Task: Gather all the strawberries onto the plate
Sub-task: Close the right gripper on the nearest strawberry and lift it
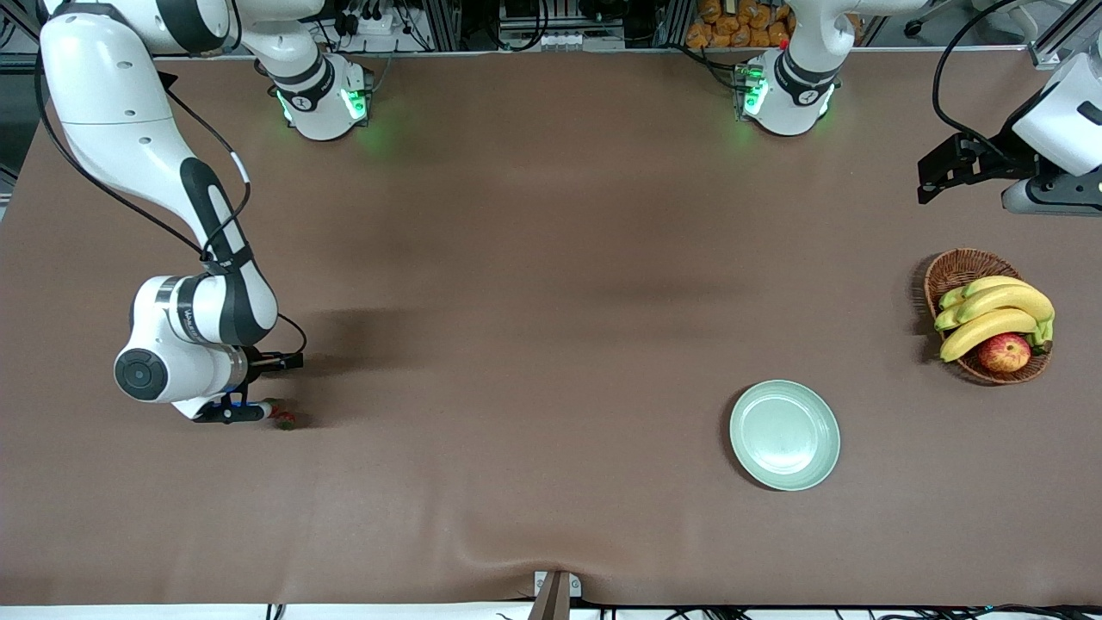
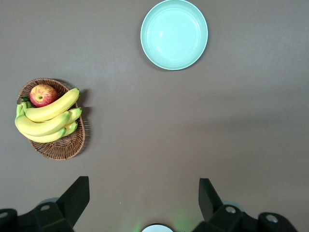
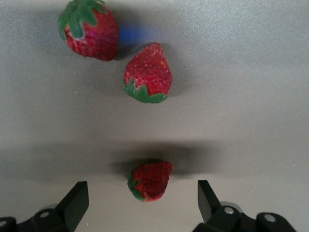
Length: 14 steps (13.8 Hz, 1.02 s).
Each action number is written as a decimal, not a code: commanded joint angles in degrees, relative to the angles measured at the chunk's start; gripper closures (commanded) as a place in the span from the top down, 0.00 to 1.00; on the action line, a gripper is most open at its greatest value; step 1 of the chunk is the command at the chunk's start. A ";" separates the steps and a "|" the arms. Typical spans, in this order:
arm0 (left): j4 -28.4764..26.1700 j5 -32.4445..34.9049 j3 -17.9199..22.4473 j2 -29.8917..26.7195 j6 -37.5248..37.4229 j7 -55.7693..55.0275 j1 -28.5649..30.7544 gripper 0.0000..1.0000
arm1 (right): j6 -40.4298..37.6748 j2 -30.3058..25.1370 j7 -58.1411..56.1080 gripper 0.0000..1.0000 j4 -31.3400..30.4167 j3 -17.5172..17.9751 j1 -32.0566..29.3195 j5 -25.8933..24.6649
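Next, my right gripper grabs the strawberry by its red body [image 3: 152, 180] to collect it into the mint-green plate.
Three strawberries lie on the brown table near the right arm's end. In the right wrist view, one strawberry [image 3: 149, 181] sits between my right gripper's open fingers, low over the table, not gripped. Two more strawberries [image 3: 147, 72] [image 3: 89, 29] lie a little past it. In the front view only a bit of red [image 1: 284, 419] shows beside my right gripper [image 1: 267, 387]. The mint-green plate [image 1: 784, 435] stands empty toward the left arm's end, near the front camera. My left gripper [image 1: 930, 181] is open and empty, held high over the table's end; its wrist view shows the plate [image 2: 174, 34].
A brown wicker basket [image 1: 956, 269] with bananas [image 1: 990, 319] and a red-yellow apple [image 1: 1004, 352] stands near the plate, closer to the left arm's end. It also shows in the left wrist view [image 2: 60, 145]. The tablecloth has a ridge at the front edge.
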 commanded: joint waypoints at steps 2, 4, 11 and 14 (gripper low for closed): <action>-0.33 -0.56 -0.07 -0.66 0.29 1.02 0.42 1.00 | 1.18 -0.02 -0.62 0.99 -0.81 0.08 -0.46 -0.34; -0.33 -0.48 -0.07 -0.66 0.29 1.02 0.42 1.00 | 1.10 -0.02 -0.62 0.88 -0.81 0.08 -0.55 -0.34; -0.33 -0.48 -0.07 -0.66 0.29 1.02 0.42 1.00 | 2.06 0.68 -0.62 0.66 -0.81 0.08 -0.46 -0.34; -0.24 -0.39 0.02 -0.66 0.29 1.02 0.42 1.00 | 3.12 0.77 -0.62 0.64 -0.73 0.08 -0.63 -0.34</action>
